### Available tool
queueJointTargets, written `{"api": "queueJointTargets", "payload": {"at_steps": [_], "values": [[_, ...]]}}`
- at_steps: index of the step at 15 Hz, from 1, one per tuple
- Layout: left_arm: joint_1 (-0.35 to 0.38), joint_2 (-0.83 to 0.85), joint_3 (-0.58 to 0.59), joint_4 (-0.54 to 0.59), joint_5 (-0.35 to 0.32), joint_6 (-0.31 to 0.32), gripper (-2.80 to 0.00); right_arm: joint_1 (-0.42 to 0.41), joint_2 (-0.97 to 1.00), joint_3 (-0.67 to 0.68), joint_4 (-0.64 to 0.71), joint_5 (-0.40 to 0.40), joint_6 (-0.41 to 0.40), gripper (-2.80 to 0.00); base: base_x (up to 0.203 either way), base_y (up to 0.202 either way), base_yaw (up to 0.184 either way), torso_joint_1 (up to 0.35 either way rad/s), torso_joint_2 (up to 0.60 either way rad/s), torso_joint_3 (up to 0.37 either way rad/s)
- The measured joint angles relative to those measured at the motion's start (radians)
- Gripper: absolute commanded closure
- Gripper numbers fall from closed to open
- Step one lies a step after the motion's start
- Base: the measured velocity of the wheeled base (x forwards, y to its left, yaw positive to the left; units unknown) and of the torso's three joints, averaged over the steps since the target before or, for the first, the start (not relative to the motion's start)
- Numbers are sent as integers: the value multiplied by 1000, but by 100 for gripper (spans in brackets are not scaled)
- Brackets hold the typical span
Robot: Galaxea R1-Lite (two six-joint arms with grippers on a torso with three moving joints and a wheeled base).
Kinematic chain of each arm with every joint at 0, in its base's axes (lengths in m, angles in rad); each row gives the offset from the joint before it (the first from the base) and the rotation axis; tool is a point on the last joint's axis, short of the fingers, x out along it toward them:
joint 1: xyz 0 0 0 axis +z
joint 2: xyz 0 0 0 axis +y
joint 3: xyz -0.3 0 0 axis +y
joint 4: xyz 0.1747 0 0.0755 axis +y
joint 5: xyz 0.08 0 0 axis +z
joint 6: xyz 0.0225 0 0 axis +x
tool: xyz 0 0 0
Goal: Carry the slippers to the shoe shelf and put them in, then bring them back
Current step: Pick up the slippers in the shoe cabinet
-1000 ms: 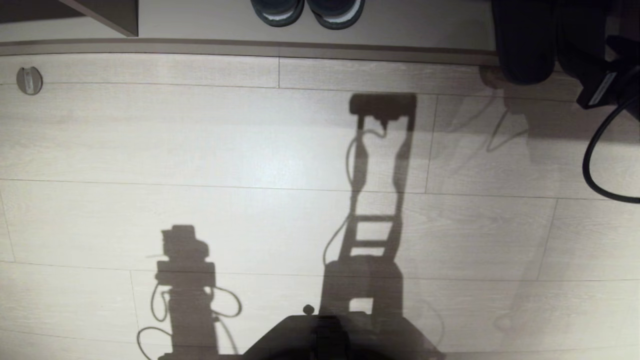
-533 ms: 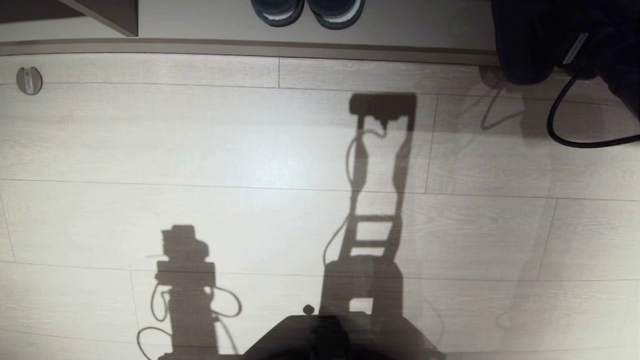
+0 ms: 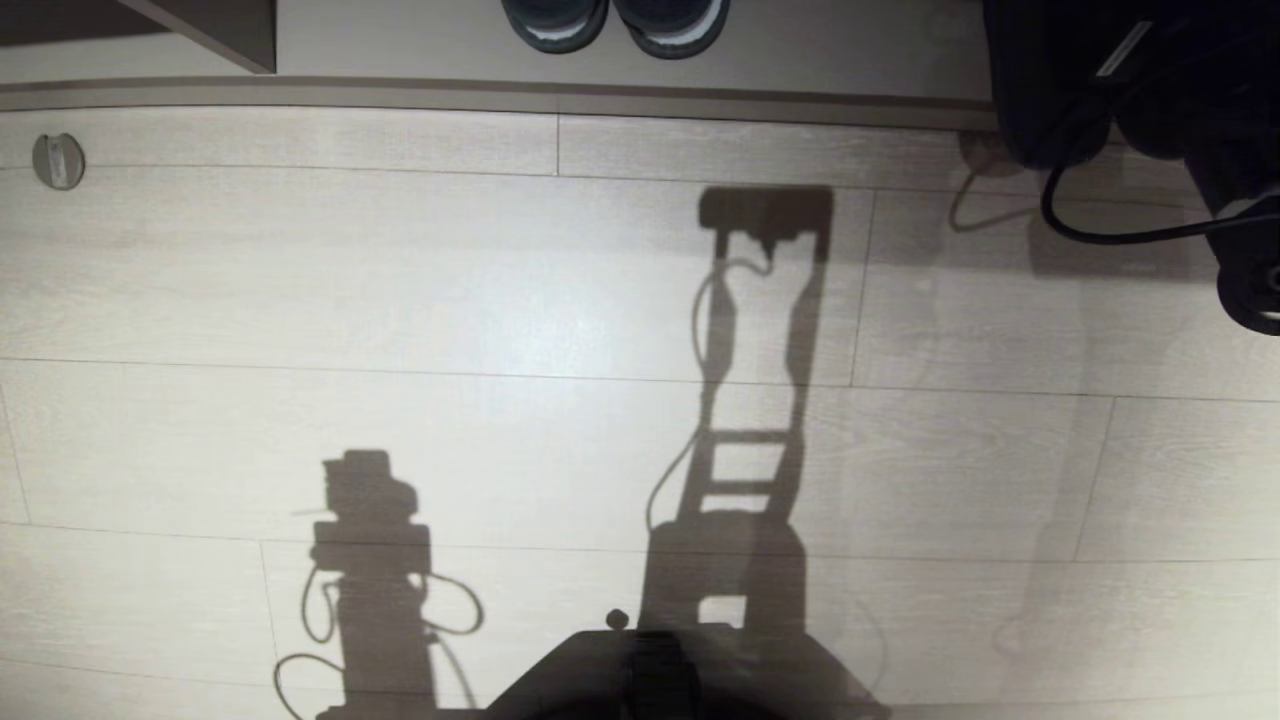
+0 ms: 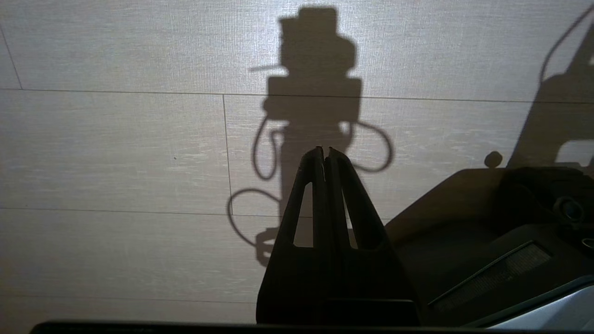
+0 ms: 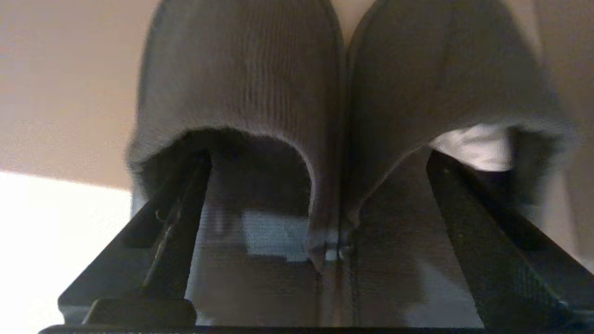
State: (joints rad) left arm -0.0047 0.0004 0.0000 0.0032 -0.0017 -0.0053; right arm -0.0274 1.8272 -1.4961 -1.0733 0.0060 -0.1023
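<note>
Both grey slippers need to come back together. My right gripper should next pick them up by the touching inner sides of their bands.
The two grey slippers (image 5: 260, 74) lie side by side, close in front of my right gripper (image 5: 318, 157). Its jaws stand wide open, one finger (image 5: 185, 204) reaching into the left slipper's band and the other finger (image 5: 459, 208) into the right one. In the head view the slippers (image 3: 1045, 100) are a dark shape at the top right, lying across the front edge strip (image 3: 500, 95) of the shoe shelf (image 3: 850, 50), with my right arm (image 3: 1200, 90) over them. My left gripper (image 4: 324, 150) hangs shut and empty above the floor.
A pair of dark shoes with white-edged soles (image 3: 615, 25) stands in the shelf, left of the slippers. A divider panel (image 3: 215, 30) is at the far left. A small round disc (image 3: 58, 160) sits on the wood floor. My base (image 3: 650, 680) is at the bottom.
My right arm has swung further in over the slippers toward the shelf, and its black cable loop has shifted up and left. The slippers and the left arm have stayed put.
</note>
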Motion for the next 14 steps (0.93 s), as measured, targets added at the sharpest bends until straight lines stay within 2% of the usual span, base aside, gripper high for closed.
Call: {"api": "queueJointTargets", "payload": {"at_steps": [7,8,11,14], "values": [[0,0,0,0,0,-1,0,-2,125,-190,-21,0,45,-280,0,0,0,0,0,0],[0,0,0,0,0,-2,0,-2,150,-235,-38,1,48,0,0,0,0,0,0,0],[0,0,0,0,0,-2,0,-2,229,-362,-58,9,59,0,0,0,0,0,0,0],[0,0,0,0,0,-2,0,-2,264,-395,-61,33,96,0,0,0,0,0,0,0]]}}
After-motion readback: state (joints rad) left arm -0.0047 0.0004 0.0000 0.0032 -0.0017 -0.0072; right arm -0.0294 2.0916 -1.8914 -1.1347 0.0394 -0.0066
